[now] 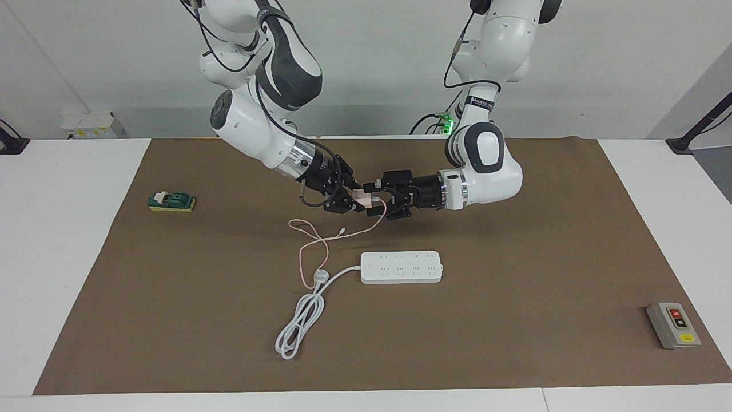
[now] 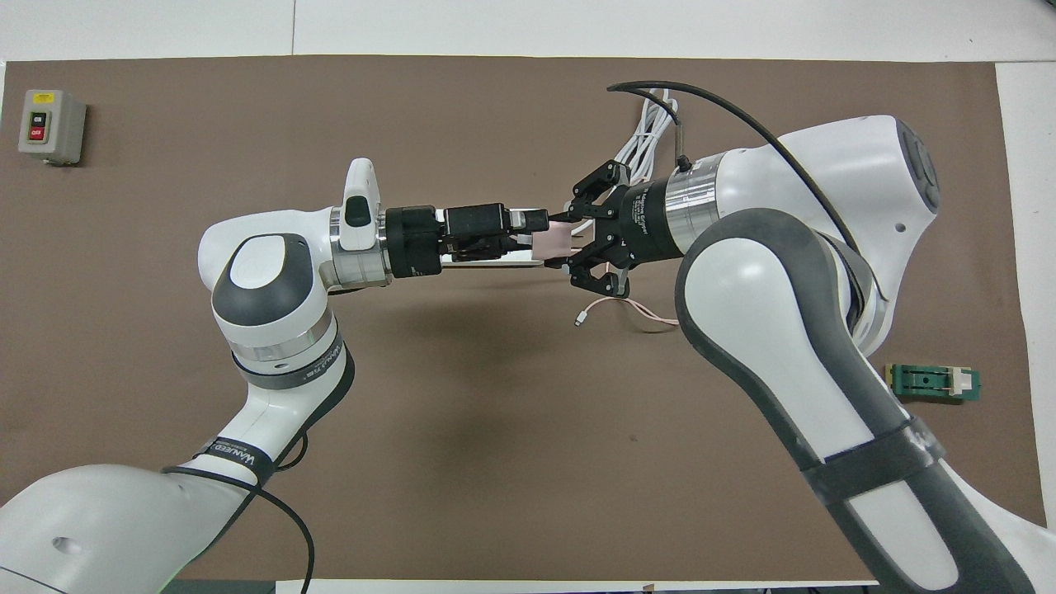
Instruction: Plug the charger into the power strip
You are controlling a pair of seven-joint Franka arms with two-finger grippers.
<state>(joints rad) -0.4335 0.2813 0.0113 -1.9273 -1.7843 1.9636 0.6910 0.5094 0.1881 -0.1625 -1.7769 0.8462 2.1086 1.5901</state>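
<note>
Next, my left gripper grabs the charger by its pale pink cube body [image 2: 553,241] to plug it into the power strip [image 2: 495,259].
The pale pink charger [image 1: 363,199] is held up in the air between both grippers, over the mat and nearer to the robots than the power strip [image 1: 401,267]. My right gripper [image 1: 355,200] is shut on it. My left gripper [image 1: 376,199] faces it, fingers open on either side of the cube. The overhead view shows the charger [image 2: 551,242], the right gripper [image 2: 571,242] and the left gripper [image 2: 536,241]. The pink cable [image 1: 311,240] hangs down and loops on the mat. The left gripper hides most of the strip [image 2: 495,259] from above.
The strip's white cord [image 1: 300,326] coils on the mat toward the right arm's end. A green and yellow block [image 1: 171,201] lies at the right arm's end. A grey button box [image 1: 673,325] lies at the left arm's end, farther from the robots.
</note>
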